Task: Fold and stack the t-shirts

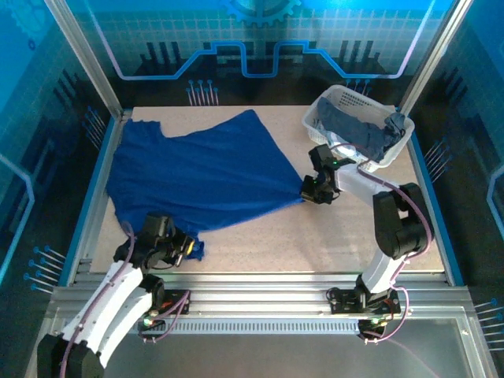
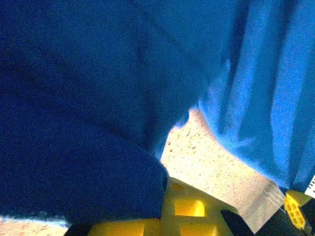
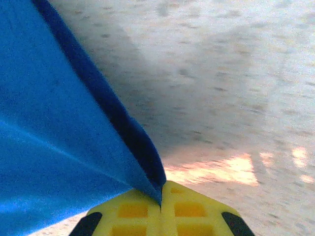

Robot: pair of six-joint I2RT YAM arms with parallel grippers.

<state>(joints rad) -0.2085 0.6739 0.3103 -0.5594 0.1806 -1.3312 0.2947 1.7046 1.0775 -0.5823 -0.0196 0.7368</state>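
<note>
The shirt is crowding the table's side edge, so its bunched corner would end up short of its place if the left gripper opened now. The robot should first move it to the right, away from that edge, and about 3 cm outward, then let go.
A royal blue t-shirt (image 1: 197, 173) lies spread and stretched over the left half of the table. My left gripper (image 1: 189, 248) is shut on a bunched corner of it near the front edge; in the left wrist view the blue cloth (image 2: 98, 123) drapes over the yellow fingers (image 2: 192, 209). My right gripper (image 1: 307, 191) is shut on the shirt's right corner, pulling it to a point. In the right wrist view that corner (image 3: 74, 147) runs into the seam between the closed yellow fingers (image 3: 192, 211). Duller grey-blue t-shirts (image 1: 366, 132) sit in the basket.
A white lattice basket (image 1: 335, 101) stands at the back right corner of the table. The speckled tabletop (image 1: 315, 236) is bare between the arms. Metal frame posts and glass walls ring the table.
</note>
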